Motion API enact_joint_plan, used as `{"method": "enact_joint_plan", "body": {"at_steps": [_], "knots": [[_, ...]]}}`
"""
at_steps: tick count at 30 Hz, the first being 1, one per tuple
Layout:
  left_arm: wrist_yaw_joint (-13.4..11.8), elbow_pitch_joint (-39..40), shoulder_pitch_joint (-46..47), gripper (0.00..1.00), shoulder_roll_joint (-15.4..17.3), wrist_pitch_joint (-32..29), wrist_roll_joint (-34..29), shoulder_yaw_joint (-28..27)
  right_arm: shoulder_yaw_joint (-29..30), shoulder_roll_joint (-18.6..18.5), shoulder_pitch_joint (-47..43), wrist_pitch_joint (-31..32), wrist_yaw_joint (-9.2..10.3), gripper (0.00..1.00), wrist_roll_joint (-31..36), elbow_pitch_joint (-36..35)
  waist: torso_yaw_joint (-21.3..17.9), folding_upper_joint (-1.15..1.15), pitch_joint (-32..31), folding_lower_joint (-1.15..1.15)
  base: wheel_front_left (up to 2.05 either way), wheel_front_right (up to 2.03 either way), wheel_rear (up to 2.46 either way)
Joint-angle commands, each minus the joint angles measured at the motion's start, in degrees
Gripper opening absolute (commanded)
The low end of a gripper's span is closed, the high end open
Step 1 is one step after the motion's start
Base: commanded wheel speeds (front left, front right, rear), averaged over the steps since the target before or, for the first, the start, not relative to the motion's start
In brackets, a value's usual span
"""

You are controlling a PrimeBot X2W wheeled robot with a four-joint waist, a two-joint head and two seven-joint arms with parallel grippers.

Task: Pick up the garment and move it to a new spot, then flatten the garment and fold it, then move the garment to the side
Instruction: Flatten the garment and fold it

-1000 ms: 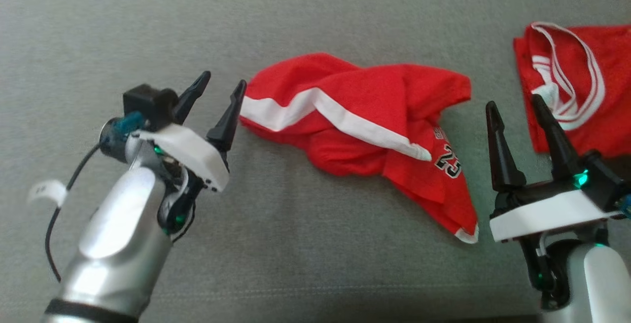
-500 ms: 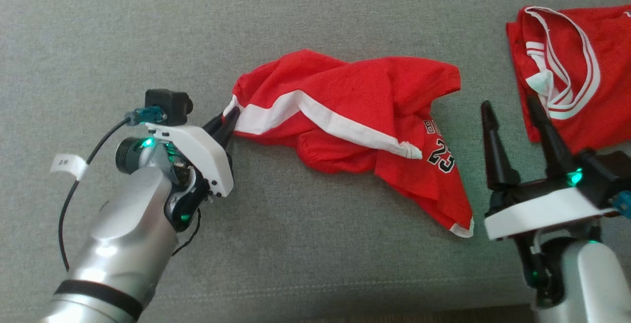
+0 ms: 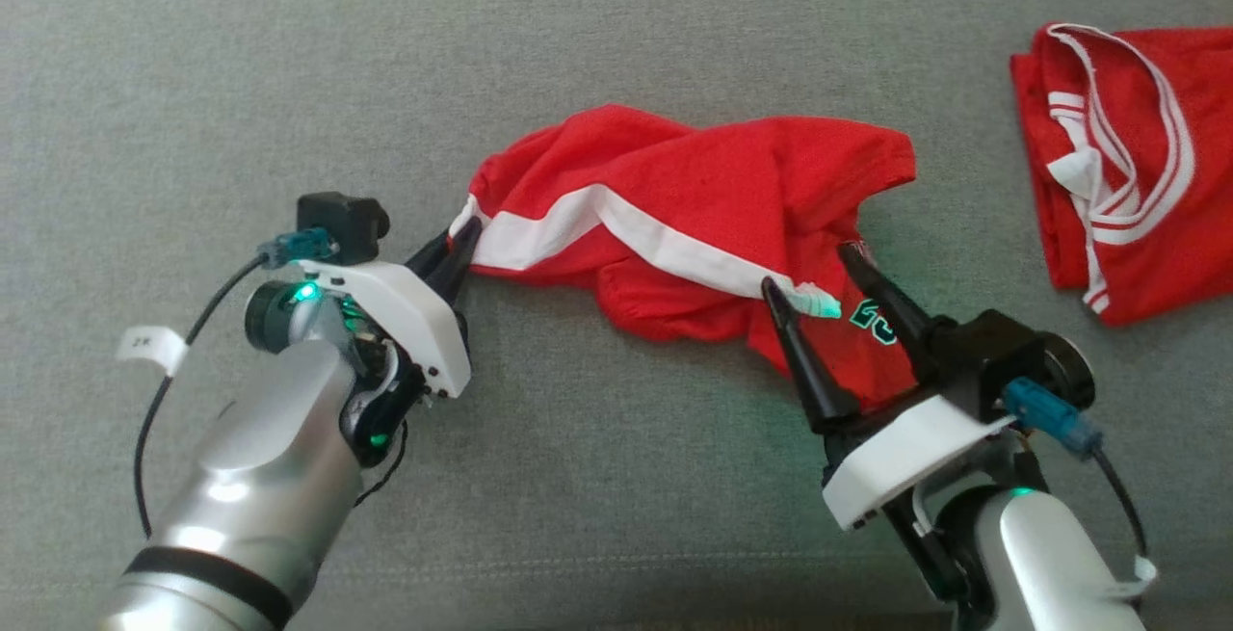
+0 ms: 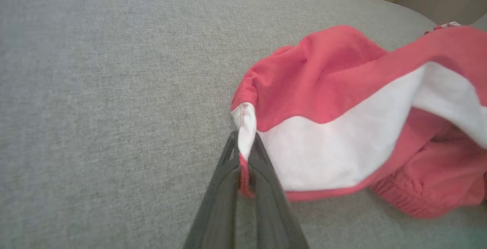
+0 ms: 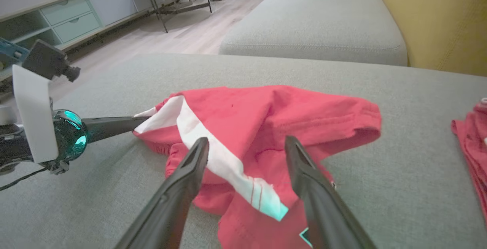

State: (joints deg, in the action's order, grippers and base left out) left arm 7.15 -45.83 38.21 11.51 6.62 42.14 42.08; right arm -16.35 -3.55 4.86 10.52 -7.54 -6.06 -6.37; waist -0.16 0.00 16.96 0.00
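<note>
The red cloth (image 3: 722, 186) lies slack and bunched up on the cushion. So the right gripper grips the garment by the end of its white stripe (image 3: 818, 301) next.
A crumpled red garment (image 3: 713, 188) with a white stripe and a printed number lies on the grey cushion (image 3: 616, 34). My left gripper (image 3: 460, 238) is shut on the garment's left corner, pinching the white hem (image 4: 243, 125). In the right wrist view that corner (image 5: 146, 118) shows between the left arm's dark fingers. My right gripper (image 3: 811, 270) is open above the garment's right part, one finger on each side of the stripe's end (image 5: 266, 201). The garment (image 5: 266, 127) lies spread beneath those fingers.
A second red garment (image 3: 1127, 169) with white trim lies at the far right of the cushion. Another grey cushion (image 5: 315, 28), a yellow sofa backrest (image 5: 437, 17) and a wood floor with cabinets (image 5: 76, 13) show beyond.
My right gripper has swung left from beside the second garment to over the red garment's numbered end. The left gripper, open a second ago, now holds the left corner.
</note>
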Motion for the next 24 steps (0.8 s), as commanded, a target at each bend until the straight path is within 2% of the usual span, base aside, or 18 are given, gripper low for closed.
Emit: {"method": "enact_joint_plan", "body": {"at_steps": [1,7,8,10,18,24], "knots": [[0.33,0.53,2.95,0.0,1.07,0.61,0.87,-1.0,-1.44,-0.27,-0.18,0.7,0.05,1.0,0.27,-1.55,0.3,0.0,0.09,0.0,0.0,0.0,0.0],[0.34,-0.42,3.58,0.0,0.84,1.51,2.08,0.53,-1.23,-0.46,-0.41,2.27,0.05,1.0,2.07,-0.28,0.79,0.0,0.2,0.0,0.0,0.0,0.0],[0.34,-0.6,3.72,0.0,0.85,1.79,2.31,0.76,-1.26,-0.63,-0.33,2.83,0.05,0.53,2.55,0.23,0.84,0.0,0.21,0.0,0.0,0.0,0.0],[0.34,-0.88,4.06,0.0,0.87,2.38,2.71,1.25,-1.39,-0.71,-0.03,3.35,0.05,0.0,2.58,0.94,1.01,0.0,0.28,0.0,0.0,0.0,0.0],[0.34,-0.03,5.17,0.0,1.7,6.92,2.95,1.47,1.92,-0.5,1.54,1.02,0.05,0.0,1.84,-0.61,1.94,0.0,-0.95,0.0,0.0,0.0,0.0],[-1.77,8.08,4.81,0.0,4.43,8.3,0.36,-2.27,8.08,-0.18,4.22,-1.35,0.05,0.0,1.53,-5.46,2.4,0.0,-4.01,0.0,0.0,0.0,0.0]]}}
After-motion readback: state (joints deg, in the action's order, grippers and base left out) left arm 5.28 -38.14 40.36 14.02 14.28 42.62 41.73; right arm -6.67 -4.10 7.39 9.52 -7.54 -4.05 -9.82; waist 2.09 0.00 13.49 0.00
